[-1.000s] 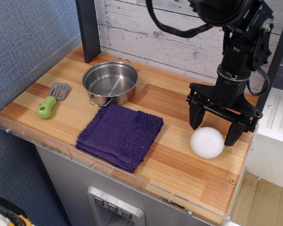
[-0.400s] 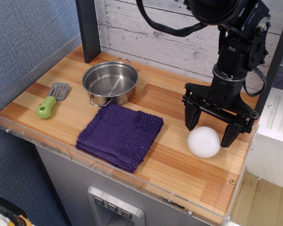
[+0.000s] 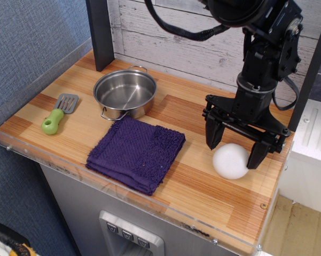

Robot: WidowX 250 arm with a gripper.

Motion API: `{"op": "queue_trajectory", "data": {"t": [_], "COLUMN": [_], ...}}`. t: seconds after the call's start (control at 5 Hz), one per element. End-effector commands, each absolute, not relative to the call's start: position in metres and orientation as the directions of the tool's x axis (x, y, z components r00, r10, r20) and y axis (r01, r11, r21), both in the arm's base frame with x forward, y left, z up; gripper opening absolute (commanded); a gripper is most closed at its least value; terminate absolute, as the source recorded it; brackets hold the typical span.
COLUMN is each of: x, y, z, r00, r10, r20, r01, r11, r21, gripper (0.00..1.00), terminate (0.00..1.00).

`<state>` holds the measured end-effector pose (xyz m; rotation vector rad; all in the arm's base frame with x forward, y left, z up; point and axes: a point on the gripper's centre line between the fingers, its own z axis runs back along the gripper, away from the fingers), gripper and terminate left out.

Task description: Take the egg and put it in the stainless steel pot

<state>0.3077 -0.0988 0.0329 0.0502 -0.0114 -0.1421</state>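
Observation:
I will grip the smooth rounded sides of the egg with my gripper next, to put the egg (image 3: 231, 161) in the stainless steel pot (image 3: 125, 94).
The egg (image 3: 231, 161) is a smooth white rounded object lying on the wooden counter at the right. My gripper (image 3: 235, 148) hangs just above and behind it, jaws open wide, one finger at each side of the egg's top, not closed on it. The stainless steel pot (image 3: 125, 94) stands empty at the back left of the counter, its two wire handles at the rim, well away from the gripper.
A folded purple towel (image 3: 136, 152) lies between pot and egg. A green-handled grey spatula (image 3: 59, 113) lies at the far left. A dark post (image 3: 100, 33) stands behind the pot. A clear acrylic rim (image 3: 123, 186) edges the counter front.
The gripper has shifted a little left and toward the front. The egg has moved slightly left with it. The jaws stay open.

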Motion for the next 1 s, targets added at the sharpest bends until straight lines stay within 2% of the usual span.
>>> {"op": "queue_trajectory", "data": {"t": [0.0, 0.2, 0.6, 0.8], "x": [0.307, 0.305, 0.307, 0.306], "y": [-0.102, -0.101, -0.098, -0.081], "z": [0.054, 0.053, 0.064, 0.087], "r00": [0.986, 0.987, 0.987, 0.988], "r10": [-0.149, -0.143, -0.142, -0.109], "r20": [0.078, 0.075, 0.076, 0.105], "r01": [0.146, 0.14, 0.141, 0.11], "r11": [0.988, 0.989, 0.99, 0.994], "r21": [0.041, 0.038, 0.016, 0.004], "gripper": [1.0, 0.0, 0.0, 0.0], "terminate": [0.0, 0.0, 0.0, 0.0]}}
